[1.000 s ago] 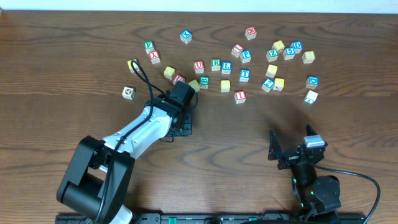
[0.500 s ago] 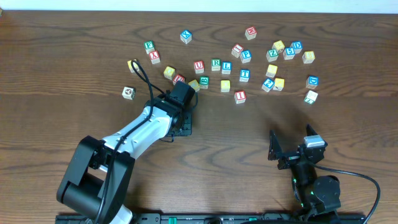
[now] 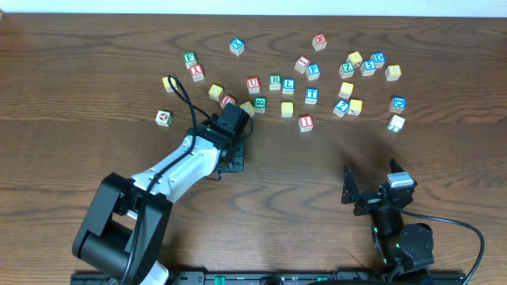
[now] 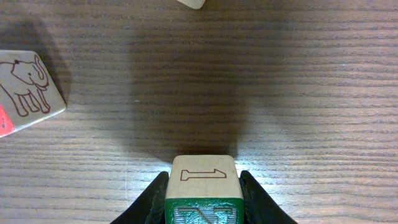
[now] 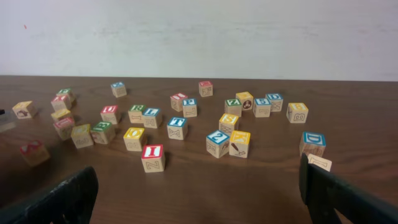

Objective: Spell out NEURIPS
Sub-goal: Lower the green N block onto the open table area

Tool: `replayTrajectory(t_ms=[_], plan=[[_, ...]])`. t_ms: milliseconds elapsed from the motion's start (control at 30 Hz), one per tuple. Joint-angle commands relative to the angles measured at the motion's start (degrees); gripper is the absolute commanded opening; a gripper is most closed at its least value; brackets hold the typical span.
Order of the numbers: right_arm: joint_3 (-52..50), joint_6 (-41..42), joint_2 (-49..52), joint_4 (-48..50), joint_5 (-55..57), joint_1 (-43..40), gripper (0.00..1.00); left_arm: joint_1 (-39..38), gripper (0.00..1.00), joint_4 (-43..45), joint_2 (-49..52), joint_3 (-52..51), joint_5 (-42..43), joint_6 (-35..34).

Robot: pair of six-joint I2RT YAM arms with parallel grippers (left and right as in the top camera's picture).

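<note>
It's too early to open my left gripper: the N cube is still held a little above the tabletop, so I need to lower it onto the wood before I let it go.
My left gripper [image 4: 204, 198] is shut on a wooden cube [image 4: 204, 176] with a green N face toward the camera and a "1" outlined on its side face. In the overhead view this gripper [image 3: 230, 157] sits below the left part of the cube scatter, and the N cube is hidden under it. A red U cube [image 3: 253, 83], a green R cube [image 3: 274, 81] and a red I cube [image 3: 306, 123] lie among the scatter; the I cube [image 5: 152, 155] is the nearest of the three to my right gripper [image 5: 199, 194]. The right gripper [image 3: 372, 188] is open and holds nothing.
Several other lettered cubes lie across the far half of the table, among them a blue L cube [image 3: 288, 85] and a blue T cube [image 3: 312, 95]. An elephant-picture cube [image 4: 25, 90] lies left of the held cube. A lone cube [image 3: 163, 117] sits at the far left.
</note>
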Motion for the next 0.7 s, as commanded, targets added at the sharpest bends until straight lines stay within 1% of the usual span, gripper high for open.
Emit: replayTrajectory(t_ms=[0,667], plan=[[-0.1,-0.3,-0.2,-0.2,-0.1,-0.4,0.99,-0.1,0.07,0.1,0.7,-0.9,-1.4,0.7],[-0.1,-0.3,-0.2,-0.2,-0.1,-0.4,0.99,-2.4,0.08,1.1,0.7,-1.2,-1.8,0.7]])
